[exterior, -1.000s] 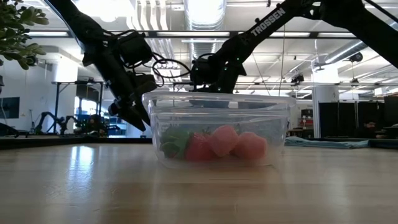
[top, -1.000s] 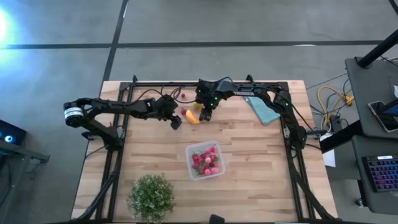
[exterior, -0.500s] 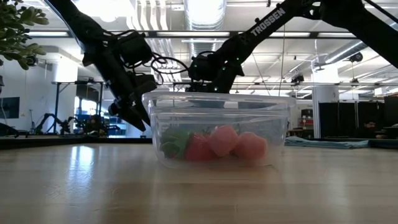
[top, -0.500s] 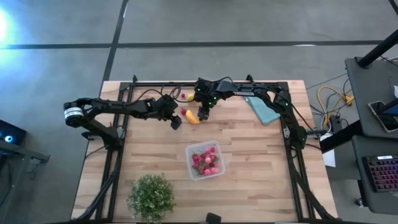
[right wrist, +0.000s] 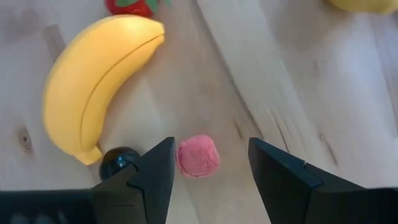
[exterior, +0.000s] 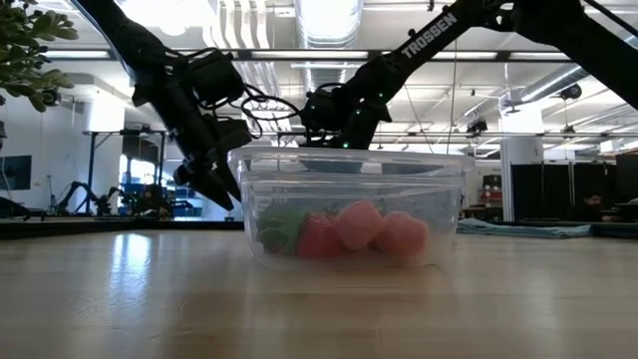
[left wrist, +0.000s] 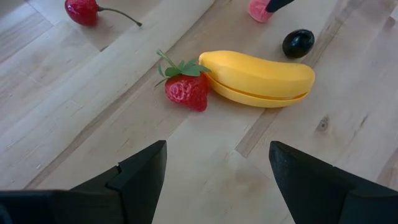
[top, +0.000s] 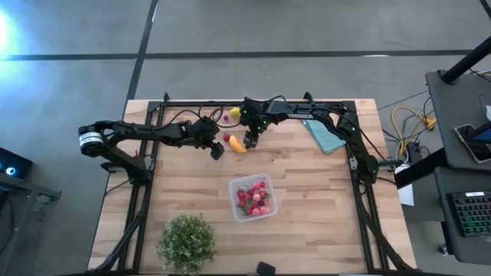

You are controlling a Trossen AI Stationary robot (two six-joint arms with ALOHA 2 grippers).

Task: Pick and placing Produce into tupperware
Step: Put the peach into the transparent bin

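Observation:
The pink peach goes in the tupperware; my right gripper will next grab its round body (right wrist: 198,156).
The clear tupperware (top: 253,197) stands near the table's middle with several red and pink fruits inside (exterior: 344,231). Beyond it lie a banana (top: 238,143), a strawberry (left wrist: 186,91) touching the banana, a pink peach (right wrist: 198,155), a dark berry (right wrist: 119,160), a cherry (left wrist: 84,11) and a lemon (top: 234,114). My right gripper (right wrist: 211,163) is open and points down over the pink peach, one finger on each side of it. My left gripper (left wrist: 217,167) hangs open just left of the strawberry and banana, above the wood.
A bushy green plant (top: 186,241) stands at the near left. A teal folded cloth (top: 324,135) lies at the far right. Bare wood stretches right of the tupperware and between it and the fruit.
My right gripper has tipped a little and shifted slightly toward the table's left above the fruit; the lemon beyond it now shows more fully. The lemon has moved toward the table's far edge; the other fruit and the tupperware have stayed in place.

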